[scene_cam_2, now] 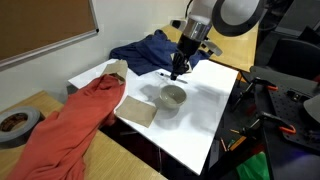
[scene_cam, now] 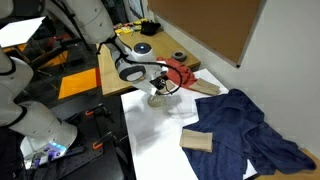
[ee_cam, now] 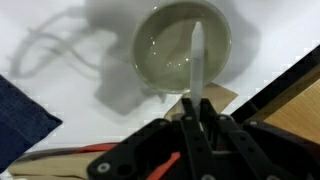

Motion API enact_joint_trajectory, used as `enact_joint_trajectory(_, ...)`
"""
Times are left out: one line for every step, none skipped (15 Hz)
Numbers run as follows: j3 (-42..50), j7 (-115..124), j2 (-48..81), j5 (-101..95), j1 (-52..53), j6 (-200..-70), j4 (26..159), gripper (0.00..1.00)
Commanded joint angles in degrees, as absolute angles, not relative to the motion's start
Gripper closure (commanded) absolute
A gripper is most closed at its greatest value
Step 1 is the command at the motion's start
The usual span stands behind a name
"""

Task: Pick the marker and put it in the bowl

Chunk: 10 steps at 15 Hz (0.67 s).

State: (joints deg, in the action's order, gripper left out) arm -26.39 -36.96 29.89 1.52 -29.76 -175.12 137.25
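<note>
I should keep the marker [ee_cam: 197,60] in my gripper until I lower it. The marker is above the bowl, and its gripped end is outside the bowl's rim.
My gripper [ee_cam: 197,108] is shut on the marker [ee_cam: 197,60], a thin stick that looks pale in the wrist view and points out from the fingers over the bowl [ee_cam: 150,45]. The cream-white bowl stands on the white table top, directly under the marker tip. In both exterior views the gripper [scene_cam: 160,86] [scene_cam_2: 178,70] hangs just above the bowl [scene_cam: 158,98] [scene_cam_2: 173,97]. The marker is small but can be made out in exterior view 2.
A blue cloth [scene_cam: 250,125] [scene_cam_2: 150,50] and a red cloth [scene_cam: 185,75] [scene_cam_2: 80,110] lie beside the bowl. A tan card [scene_cam: 198,141] sits on the white sheet. A flat brown card [scene_cam_2: 137,110] lies next to the bowl. A tape roll [scene_cam_2: 12,122] lies on the wooden desk.
</note>
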Motion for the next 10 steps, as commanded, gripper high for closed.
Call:
enact_joint_trajectory(-26.95,-37.89,33.98,-1.93,-31.08,-179.12,135.13,0.97)
enact_joint_trajectory(-26.79,-37.6,34.88,-3.21,-31.13,-180.04,134.72,0.97)
enact_joint_trajectory(-26.69,-37.27,35.78,-4.54,-31.26,-180.64,134.26,0.97)
enact_joint_trajectory(-26.47,-36.97,36.53,-5.73,-31.27,-181.08,133.86,0.97)
enact_joint_trajectory(-26.28,-36.63,37.26,-6.92,-31.28,-181.49,133.47,0.97)
enact_joint_trajectory(-26.07,-36.4,37.94,-7.93,-31.24,-181.59,133.06,0.97)
enact_joint_trajectory(-25.8,-36.21,38.5,-8.81,-31.14,-181.54,132.73,0.97)
enact_joint_trajectory(-25.57,-36.14,38.99,-9.53,-31.07,-181.57,132.45,0.97)
enact_joint_trajectory(-25.23,-36.04,39.42,-10.11,-30.9,-181.56,132.16,0.97)
enact_joint_trajectory(-24.87,-35.92,39.88,-10.66,-30.67,-181.61,131.86,0.97)
